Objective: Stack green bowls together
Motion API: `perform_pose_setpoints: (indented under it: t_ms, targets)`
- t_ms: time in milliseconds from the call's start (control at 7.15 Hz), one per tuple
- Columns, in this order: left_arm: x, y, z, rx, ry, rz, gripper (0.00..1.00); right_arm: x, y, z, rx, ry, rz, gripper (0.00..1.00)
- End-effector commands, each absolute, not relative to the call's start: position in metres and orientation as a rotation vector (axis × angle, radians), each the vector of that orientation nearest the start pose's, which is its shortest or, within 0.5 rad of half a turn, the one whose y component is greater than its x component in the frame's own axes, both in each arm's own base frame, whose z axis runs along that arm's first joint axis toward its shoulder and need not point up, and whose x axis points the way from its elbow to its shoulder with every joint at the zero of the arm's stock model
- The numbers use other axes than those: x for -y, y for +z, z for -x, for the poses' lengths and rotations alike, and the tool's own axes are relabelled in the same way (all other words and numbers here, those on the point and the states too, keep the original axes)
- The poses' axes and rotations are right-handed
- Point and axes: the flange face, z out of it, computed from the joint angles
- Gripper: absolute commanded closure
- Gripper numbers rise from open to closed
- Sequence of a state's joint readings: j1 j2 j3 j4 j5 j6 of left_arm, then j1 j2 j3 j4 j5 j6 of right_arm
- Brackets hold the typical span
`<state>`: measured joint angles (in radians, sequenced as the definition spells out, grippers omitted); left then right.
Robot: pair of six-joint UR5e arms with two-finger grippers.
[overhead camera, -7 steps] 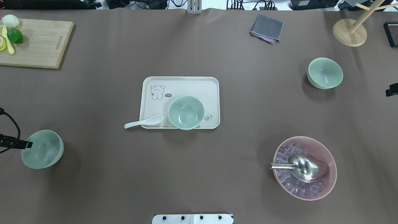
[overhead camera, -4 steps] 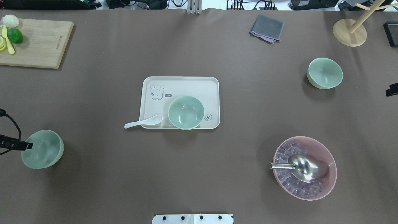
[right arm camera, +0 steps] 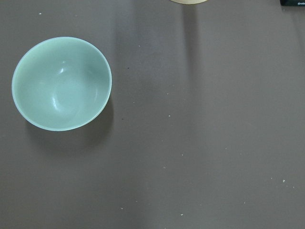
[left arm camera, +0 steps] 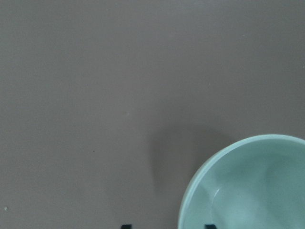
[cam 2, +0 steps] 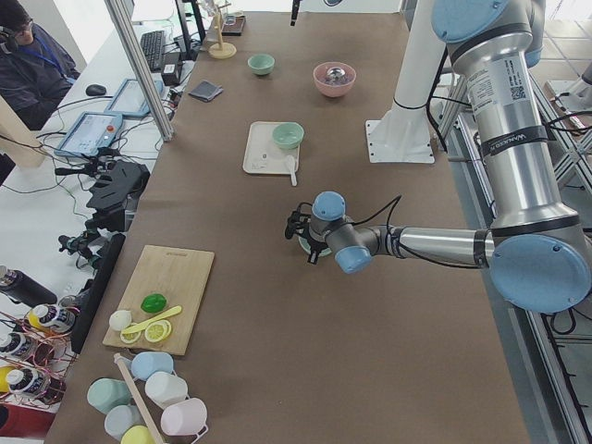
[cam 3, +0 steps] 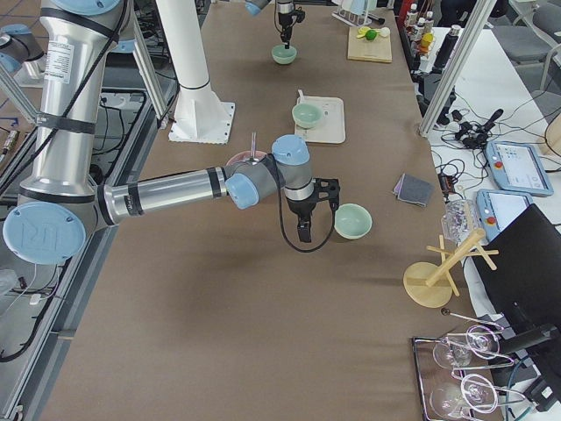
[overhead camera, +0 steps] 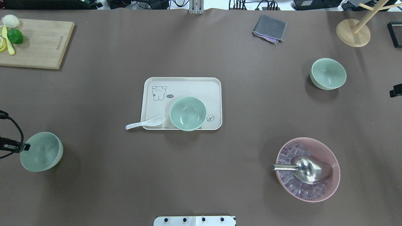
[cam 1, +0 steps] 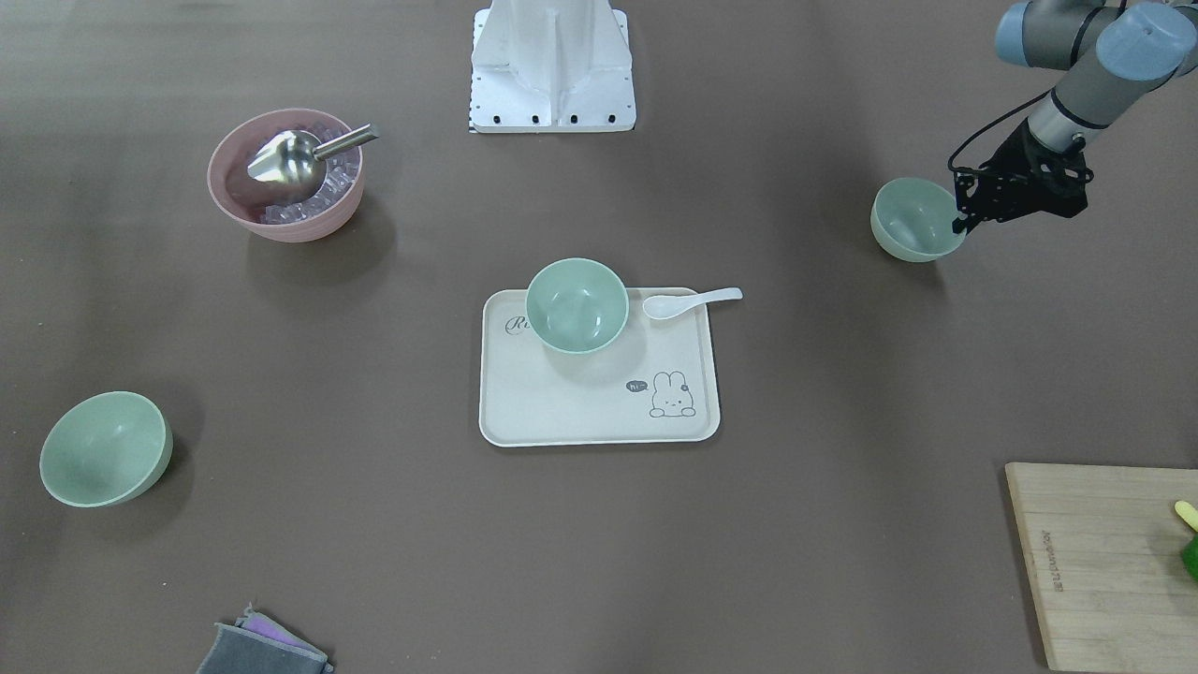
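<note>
I will grab this green bowl by its rim (left arm camera: 183, 210) with my left gripper next. Then it can be stacked into the bowl on the tray.
Three pale green bowls stand apart. One bowl (overhead camera: 187, 113) sits on the cream tray (overhead camera: 188, 85). One bowl (overhead camera: 41, 151) is at the table's left edge, also in the left wrist view (left arm camera: 257, 191). One bowl (overhead camera: 328, 73) is at the back right, also in the right wrist view (right arm camera: 62, 83). My left gripper (cam 1: 964, 220) is closing on the left bowl's outer rim, and its two tips in the wrist view straddle that rim. My right gripper (cam 3: 304, 232) hangs beside the right bowl, wide open.
A pink bowl (overhead camera: 326, 188) with ice and a metal scoop stands at the front right. A white spoon (overhead camera: 144, 123) leans on the tray's edge. A cutting board (overhead camera: 37, 44) with fruit, a grey cloth (overhead camera: 270, 29) and a wooden stand (overhead camera: 353, 33) line the back.
My left gripper's tip has drawn back toward the table's left edge at the bowl's rim. That bowl has shifted slightly left. Nothing else moved.
</note>
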<state>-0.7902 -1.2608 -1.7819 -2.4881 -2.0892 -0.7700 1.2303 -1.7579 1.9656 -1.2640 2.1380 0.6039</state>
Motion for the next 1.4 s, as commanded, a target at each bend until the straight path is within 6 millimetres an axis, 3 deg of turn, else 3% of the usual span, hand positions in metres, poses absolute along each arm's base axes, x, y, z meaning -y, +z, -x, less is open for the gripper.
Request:
perform_pose_setpoints:
  t_ms: [0,280,420,700,979,1259]
  targets:
    - [0.338,0.578,-0.217,-0.932,0.231,-0.241,1.0,0.435,0.523,0.069,0.722,0.105,-0.194,0.01]
    - [0.34,0.539,-0.21,-1.011,0.25,-0.258,1.0,0.434,0.523,0.069,0.723,0.105,-0.193,0.01]
    - [0.354,0.527,-0.209,-1.021,0.232,-0.289,1.0,0.434,0.523,0.069,0.723,0.105,-0.193,0.01]
    - [0.396,0.479,-0.242,-1.023,0.215,-0.289,1.0,0.434,0.523,0.069,0.723,0.105,-0.193,0.01]
    - [0.45,0.398,-0.288,-0.994,0.193,-0.258,1.0,0.434,0.523,0.069,0.723,0.105,-0.193,0.01]
    - [0.49,0.293,-0.33,-0.972,0.112,-0.181,1.0,0.435,0.522,0.07,0.724,0.104,-0.194,0.01]
